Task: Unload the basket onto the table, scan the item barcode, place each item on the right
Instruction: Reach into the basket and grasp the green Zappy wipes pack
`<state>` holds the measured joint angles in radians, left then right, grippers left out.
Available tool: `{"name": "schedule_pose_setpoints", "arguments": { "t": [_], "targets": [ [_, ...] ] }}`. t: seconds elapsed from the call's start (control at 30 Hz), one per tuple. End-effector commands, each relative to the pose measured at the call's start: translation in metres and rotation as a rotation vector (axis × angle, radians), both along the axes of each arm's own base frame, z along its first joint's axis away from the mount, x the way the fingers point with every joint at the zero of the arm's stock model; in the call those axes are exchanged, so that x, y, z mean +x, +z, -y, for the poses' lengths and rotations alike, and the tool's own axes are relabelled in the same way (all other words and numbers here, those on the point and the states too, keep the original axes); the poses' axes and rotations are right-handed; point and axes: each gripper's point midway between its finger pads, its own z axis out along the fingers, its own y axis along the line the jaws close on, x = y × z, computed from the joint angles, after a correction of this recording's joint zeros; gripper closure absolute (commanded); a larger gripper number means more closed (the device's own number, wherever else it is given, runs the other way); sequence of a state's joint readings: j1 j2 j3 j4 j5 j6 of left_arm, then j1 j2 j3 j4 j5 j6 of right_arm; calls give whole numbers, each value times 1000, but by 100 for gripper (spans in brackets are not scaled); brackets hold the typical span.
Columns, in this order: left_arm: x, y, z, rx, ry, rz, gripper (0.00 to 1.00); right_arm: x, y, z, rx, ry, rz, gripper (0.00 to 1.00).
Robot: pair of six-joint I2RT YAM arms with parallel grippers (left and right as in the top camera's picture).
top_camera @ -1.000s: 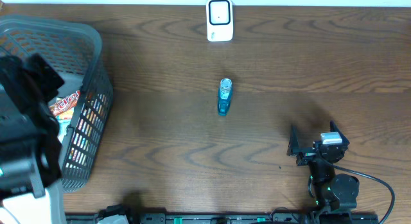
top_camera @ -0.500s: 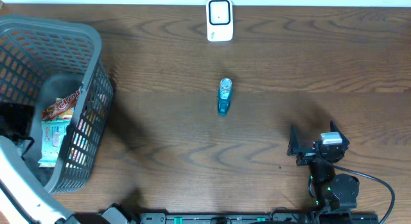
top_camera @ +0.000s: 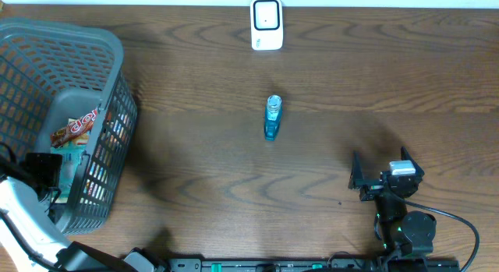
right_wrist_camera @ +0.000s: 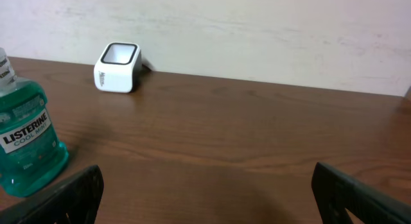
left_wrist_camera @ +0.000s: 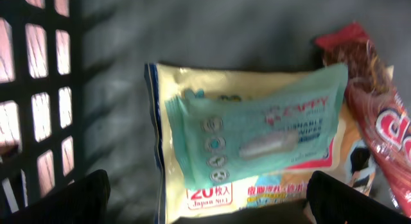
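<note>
I should next grab the teal wet-wipes pack by its round-icon end with my left gripper, so its body stays free to lie flat for scanning.
Inside the grey mesh basket [top_camera: 117, 61], my left gripper [top_camera: 43, 169] hangs open over a teal wet-wipes pack [left_wrist_camera: 257, 147] on top of a yellow packet. The teal pack lies on a yellow packet between the two fingers [left_wrist_camera: 70, 198], which do not touch it. A red snack packet [left_wrist_camera: 379, 121] lies beside the wipes, and from overhead it shows as the snack packet [top_camera: 78, 128]. A teal mouthwash bottle [top_camera: 272, 118] lies mid-table, with the white barcode scanner [top_camera: 266, 24] at the far edge. My right gripper [top_camera: 380, 169] rests open and empty near the front right. Its wrist view shows the bottle [right_wrist_camera: 26, 147] and scanner [right_wrist_camera: 117, 67] ahead.
The basket's dark mesh wall [left_wrist_camera: 38, 89] stands close on the left of my left gripper [left_wrist_camera: 209, 208]. A cable [top_camera: 460, 225] trails by the right arm's base. A pale wall runs behind the scanner.
My left arm has dropped from high over the basket down into its near-left part, uncovering the packets. The right arm, bottle and scanner have not moved.
</note>
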<state>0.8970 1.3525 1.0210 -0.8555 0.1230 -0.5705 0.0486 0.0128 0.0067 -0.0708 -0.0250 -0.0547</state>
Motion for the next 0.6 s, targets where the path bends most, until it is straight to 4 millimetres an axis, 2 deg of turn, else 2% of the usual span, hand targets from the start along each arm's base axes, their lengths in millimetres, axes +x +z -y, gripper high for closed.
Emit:
{"name": "schedule_pose_setpoints", "arguments": {
  "t": [0.0,0.1,0.2,0.43,0.5,0.53,0.57],
  "targets": [
    [-1,-1,-5,7,-24,20,2,0,-1,4,12,-18,-5,1],
    [8,-8,-3,1,-72,56,2,0,-1,4,12,-18,-5,1],
    [6,-29,-2,-11,-72,46,2,0,-1,4,12,-18,-5,1],
    [7,-57,-3,-54,-71,16,2,0,-1,4,12,-18,-5,1],
    [7,-70,-3,-85,-69,-5,1,0,-1,4,12,-18,-5,1],
    [7,-72,-3,-91,-70,-9,5,0,-1,4,12,-18,-5,1],
    [6,-76,-2,-102,-69,-17,14,0,-1,4,12,-18,-5,1]
  ]
}}
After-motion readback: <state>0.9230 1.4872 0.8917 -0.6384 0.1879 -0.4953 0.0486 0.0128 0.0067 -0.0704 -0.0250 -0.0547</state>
